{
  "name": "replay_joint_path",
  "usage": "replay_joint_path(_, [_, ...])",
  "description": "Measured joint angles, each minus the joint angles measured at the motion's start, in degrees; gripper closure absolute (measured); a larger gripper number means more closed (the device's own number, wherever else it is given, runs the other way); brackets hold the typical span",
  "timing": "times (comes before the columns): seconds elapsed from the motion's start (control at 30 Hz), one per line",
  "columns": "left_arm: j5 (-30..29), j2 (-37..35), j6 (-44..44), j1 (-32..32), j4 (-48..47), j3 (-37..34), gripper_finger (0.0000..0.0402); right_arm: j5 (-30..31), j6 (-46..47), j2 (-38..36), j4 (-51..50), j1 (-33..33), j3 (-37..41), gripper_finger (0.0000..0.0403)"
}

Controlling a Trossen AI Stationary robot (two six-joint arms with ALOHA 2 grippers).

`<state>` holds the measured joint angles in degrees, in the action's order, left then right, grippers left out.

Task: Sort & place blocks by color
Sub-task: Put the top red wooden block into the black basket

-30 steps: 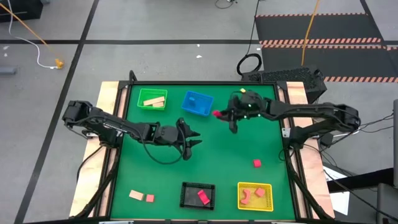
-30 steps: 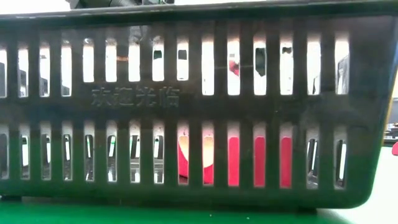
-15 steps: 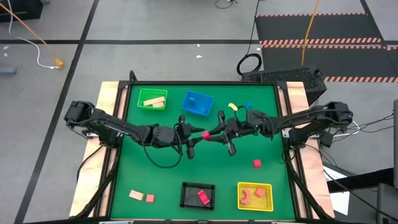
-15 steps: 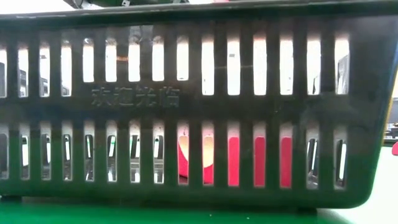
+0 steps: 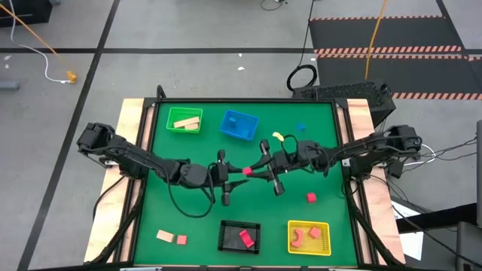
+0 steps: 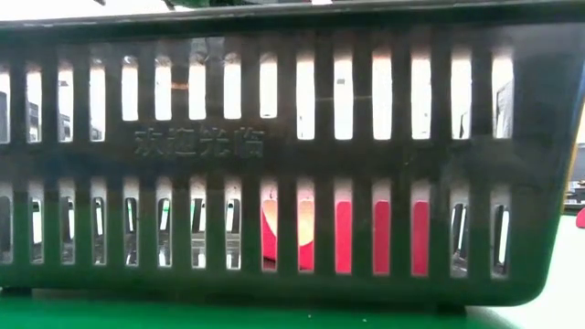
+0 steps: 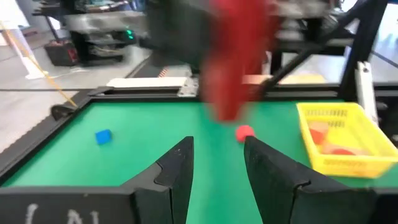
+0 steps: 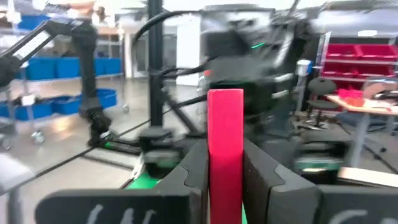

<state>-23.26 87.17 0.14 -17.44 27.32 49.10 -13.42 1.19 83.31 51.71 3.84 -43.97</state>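
The red bar needs to be sorted into the black basket (image 5: 239,236), so the robot's left gripper should next grab the bar by its loose end (image 5: 247,171).
My right gripper (image 5: 251,170) is over the table's middle, shut on a pink-red bar block (image 5: 246,172), which also shows in the right wrist view (image 8: 225,143). My left gripper (image 5: 234,178) faces it from the left, open and empty (image 7: 216,163). The bar shows blurred just ahead of its fingers in the left wrist view (image 7: 239,56). Loose on the mat lie a yellow block (image 5: 277,136), a blue block (image 5: 301,128), a red block (image 5: 311,197), and a tan block (image 5: 164,235) beside another red block (image 5: 181,239). My right gripper pinches the pink-red bar's lower part (image 8: 225,168) between its two fingers, one on each broad side. The bar's free end (image 8: 225,102) sticks out past the fingertips. The fingers come level from the table's right side. The bar is lifted clear of the mat.
A green basket (image 5: 172,113) with tan blocks and a blue basket (image 5: 228,129) stand at the far side. A black basket (image 5: 223,239) with a red block and a yellow basket (image 5: 325,245) with pink-red blocks stand at the near edge. The black basket (image 6: 292,164) fills the low view.
My right gripper has carried the pink-red bar from beside the blue basket toward the table's left and near side, up to my left gripper. This uncovered the yellow and blue blocks. My left gripper has shifted slightly toward the near edge.
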Motion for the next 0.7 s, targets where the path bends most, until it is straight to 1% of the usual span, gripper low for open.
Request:
replay_joint_path(0.17, [1.17,-0.02,0.18,-0.69,-0.18,0.0,0.0256,0.29,0.01,0.0,0.36,0.36,0.0,0.0363])
replay_joint_path(0.43, [1.25,-0.02,1.74,-0.09,4.19,0.0,0.0256,0.37,-0.11,-0.02,0.67,2.31,0.0,0.0363])
replay_joint_path(0.53, [0.91,-0.02,1.77,0.06,5.66,0.0,0.0256,2.98,-1.14,-0.02,0.14,3.08,0.0,0.0363])
replay_joint_path(0.57, [1.2,-0.02,1.72,0.07,6.18,0.0,0.0256,3.37,-1.68,-0.02,-0.32,3.14,0.0,0.0363])
replay_joint_path(0.7, [5.95,-0.02,1.3,0.05,7.78,0.0,0.0256,4.38,-2.36,0.0,-0.96,3.43,0.0,0.0363])
